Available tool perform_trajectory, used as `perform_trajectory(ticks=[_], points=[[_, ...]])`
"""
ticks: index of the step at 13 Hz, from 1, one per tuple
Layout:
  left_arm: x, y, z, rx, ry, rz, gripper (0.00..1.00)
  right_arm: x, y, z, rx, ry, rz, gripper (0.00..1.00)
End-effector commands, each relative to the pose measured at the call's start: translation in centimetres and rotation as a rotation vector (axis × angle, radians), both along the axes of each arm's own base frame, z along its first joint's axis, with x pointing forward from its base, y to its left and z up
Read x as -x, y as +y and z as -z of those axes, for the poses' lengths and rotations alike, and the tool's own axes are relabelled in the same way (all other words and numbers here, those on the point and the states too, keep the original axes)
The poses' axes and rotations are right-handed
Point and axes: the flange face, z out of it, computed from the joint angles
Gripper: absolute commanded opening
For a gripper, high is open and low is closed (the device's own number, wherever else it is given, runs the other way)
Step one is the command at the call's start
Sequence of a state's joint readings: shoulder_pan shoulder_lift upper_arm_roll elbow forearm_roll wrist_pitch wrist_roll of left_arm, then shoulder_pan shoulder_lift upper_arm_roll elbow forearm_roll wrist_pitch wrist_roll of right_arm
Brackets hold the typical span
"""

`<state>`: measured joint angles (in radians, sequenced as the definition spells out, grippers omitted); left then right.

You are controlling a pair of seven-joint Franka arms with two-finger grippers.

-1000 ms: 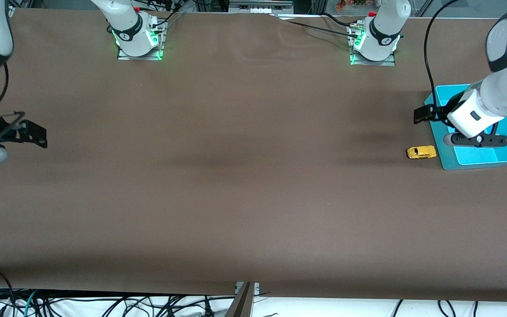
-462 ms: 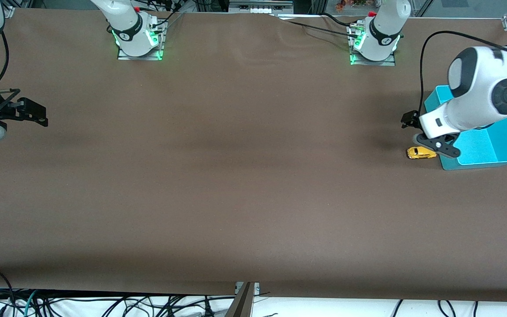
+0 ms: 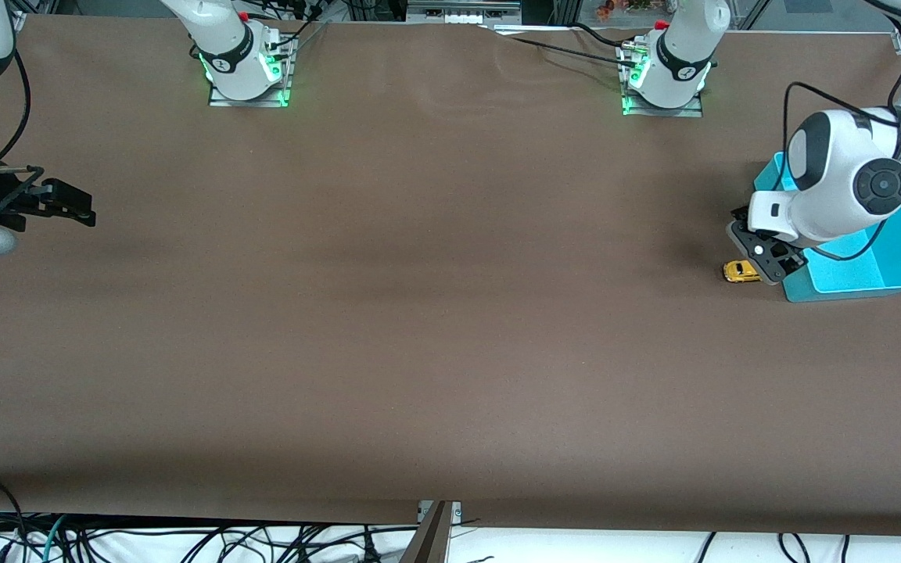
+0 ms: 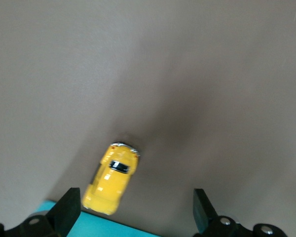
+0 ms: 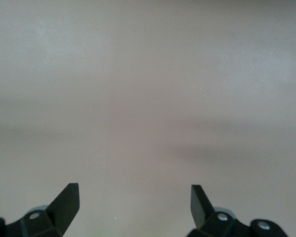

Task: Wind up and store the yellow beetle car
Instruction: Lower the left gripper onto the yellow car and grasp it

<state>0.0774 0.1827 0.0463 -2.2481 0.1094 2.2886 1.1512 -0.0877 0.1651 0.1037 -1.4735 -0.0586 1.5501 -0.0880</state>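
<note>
My left gripper will store the yellow beetle car (image 3: 741,271) in the turquoise bin (image 3: 888,266), so next it will grab the car by the two long sides of its body.
The yellow beetle car (image 3: 741,271) rests on the brown table, right beside the turquoise bin's (image 3: 888,266) edge at the left arm's end. My left gripper (image 3: 763,262) hangs just over the car and the bin's edge, open and holding nothing. In the left wrist view the car (image 4: 112,178) lies close to one fingertip (image 4: 71,200), with the gripper (image 4: 136,200) spread wide and a strip of the bin (image 4: 103,228) below it. My right gripper (image 3: 67,205) waits open over bare table at the right arm's end; the right wrist view shows this gripper (image 5: 133,195) with nothing between its fingers.
Both arm bases (image 3: 247,62) (image 3: 665,70) stand along the table's edge farthest from the front camera. Cables (image 3: 184,543) hang below the table's near edge.
The left arm has swung off the bin and lowered its gripper onto the spot over the car. The right gripper has shifted slightly. The car has not moved.
</note>
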Motion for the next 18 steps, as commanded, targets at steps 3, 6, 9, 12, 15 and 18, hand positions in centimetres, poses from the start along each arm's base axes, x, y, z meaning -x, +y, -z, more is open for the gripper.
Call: perform_trajectory(ticks=[3,6,9,12,15,18], points=[[-0.9,0.2,4.7,0.039,-0.007,0.318,1.00,0.1,-0.3,0.2,-0.011,0.007,0.017,1.00],[-0.6,2.1,6.9,0.042,0.010,0.356,0.99,0.0,-0.7,0.4,-0.011,0.011,0.025,1.00],[-0.4,3.1,7.8,0.046,0.024,0.372,0.99,0.0,-0.8,0.5,-0.011,0.013,0.028,1.00],[-0.1,4.6,8.2,0.042,0.025,0.388,0.99,0.0,-0.8,0.5,-0.011,0.013,0.028,1.00],[0.0,5.4,8.3,0.039,0.029,0.386,0.99,0.0,-0.8,0.4,-0.011,0.010,0.027,1.00],[0.0,5.4,8.2,0.045,0.023,0.375,0.45,0.0,-0.8,0.4,-0.011,0.010,0.027,1.00]])
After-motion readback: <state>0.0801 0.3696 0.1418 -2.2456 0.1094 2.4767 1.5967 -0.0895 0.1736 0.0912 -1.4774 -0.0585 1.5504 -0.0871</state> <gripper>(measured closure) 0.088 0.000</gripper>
